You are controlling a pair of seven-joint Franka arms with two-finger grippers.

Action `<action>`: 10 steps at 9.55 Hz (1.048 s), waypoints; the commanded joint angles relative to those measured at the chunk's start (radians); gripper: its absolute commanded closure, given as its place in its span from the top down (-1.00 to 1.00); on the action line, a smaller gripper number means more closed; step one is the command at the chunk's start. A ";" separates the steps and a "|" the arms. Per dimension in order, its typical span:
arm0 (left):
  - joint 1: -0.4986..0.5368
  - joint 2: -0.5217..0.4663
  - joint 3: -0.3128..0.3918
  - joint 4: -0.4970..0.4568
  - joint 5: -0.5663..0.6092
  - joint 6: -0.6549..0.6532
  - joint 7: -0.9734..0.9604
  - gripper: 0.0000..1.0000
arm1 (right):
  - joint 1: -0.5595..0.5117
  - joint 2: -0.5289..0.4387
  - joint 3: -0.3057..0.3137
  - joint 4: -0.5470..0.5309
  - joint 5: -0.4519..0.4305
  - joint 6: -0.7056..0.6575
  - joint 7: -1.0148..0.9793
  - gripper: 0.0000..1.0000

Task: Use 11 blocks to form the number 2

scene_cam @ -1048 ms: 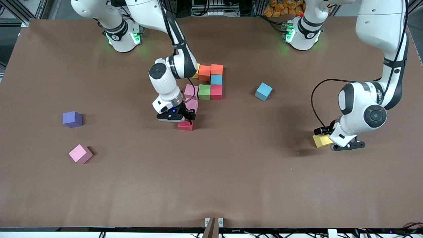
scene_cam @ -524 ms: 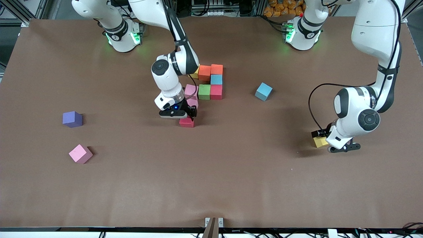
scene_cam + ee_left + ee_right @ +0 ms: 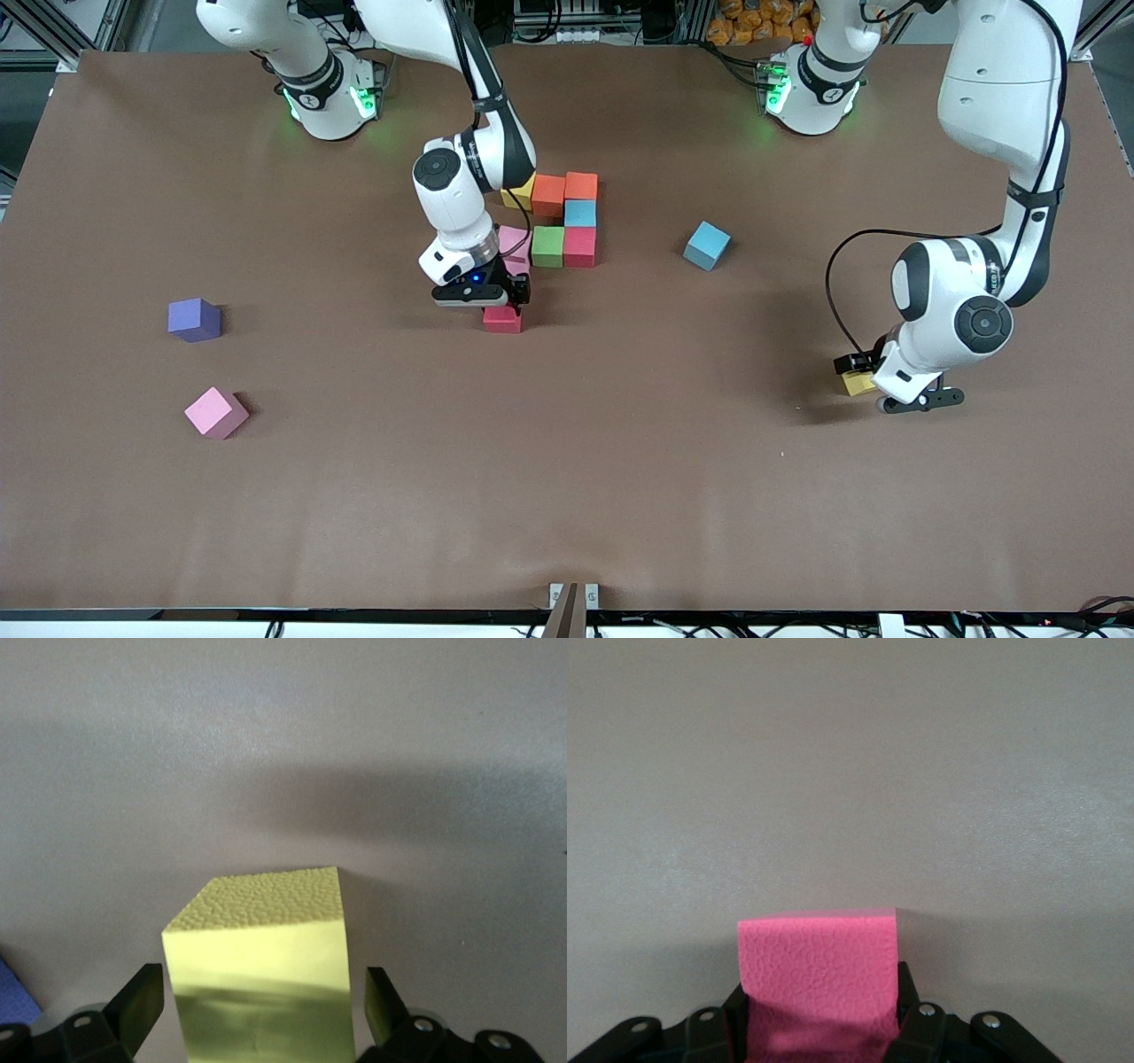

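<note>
Next, the left gripper grabs the opposite sides of the yellow block (image 3: pixel 856 383), to add it to the partly built number 2.
The partly built number 2 (image 3: pixel 564 217) lies mid-table: yellow, two orange, light blue, red, green and two pink blocks set edge to edge. My right gripper (image 3: pixel 504 308) (image 3: pixel 819 1028) is shut on a red block (image 3: pixel 502 321) (image 3: pixel 818 970), low at the table, just nearer the front camera than the lower pink block (image 3: pixel 516 264). Toward the left arm's end, my left gripper (image 3: pixel 864 374) (image 3: pixel 257 1010) stands open astride a yellow block (image 3: pixel 856 383) (image 3: pixel 257 966), with a gap at each finger (image 3: pixel 140 1003). A loose pink block (image 3: pixel 215 412) lies toward the right arm's end.
A purple cube (image 3: pixel 194 319) sits toward the right arm's end, farther from the front camera than the loose pink block. A blue cube (image 3: pixel 706 245) lies alone between the figure and the left arm's hand. Brown table (image 3: pixel 567 478) spreads wide toward the front camera.
The right gripper has carried the red block away from the front camera, up toward the pink blocks. The left gripper has moved down around the yellow block.
</note>
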 commanded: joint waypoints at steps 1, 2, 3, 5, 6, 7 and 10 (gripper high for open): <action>0.006 0.023 0.002 0.023 -0.019 0.017 0.027 0.71 | 0.049 -0.007 -0.005 -0.066 0.016 -0.027 0.011 -1.00; 0.009 0.023 0.002 0.023 -0.022 0.017 0.027 0.16 | 0.063 -0.007 -0.020 -0.072 0.016 -0.027 0.009 -1.00; 0.009 0.021 0.002 0.023 -0.022 0.017 0.027 -0.33 | 0.067 -0.007 -0.022 -0.072 0.016 -0.027 0.011 -1.00; 0.009 0.015 0.002 0.023 -0.020 0.017 0.039 -0.91 | 0.069 -0.007 -0.022 -0.072 0.016 -0.029 0.012 -1.00; 0.007 0.012 0.002 0.028 -0.017 0.017 0.060 -1.00 | 0.066 -0.007 -0.022 -0.071 0.016 -0.033 0.014 -0.61; 0.006 0.006 0.002 0.044 -0.013 0.008 0.062 -1.00 | 0.066 -0.007 -0.028 -0.069 0.017 -0.035 0.019 0.22; -0.049 -0.048 -0.004 0.113 0.006 -0.119 0.064 -1.00 | 0.058 -0.004 -0.033 -0.041 0.115 -0.044 0.023 1.00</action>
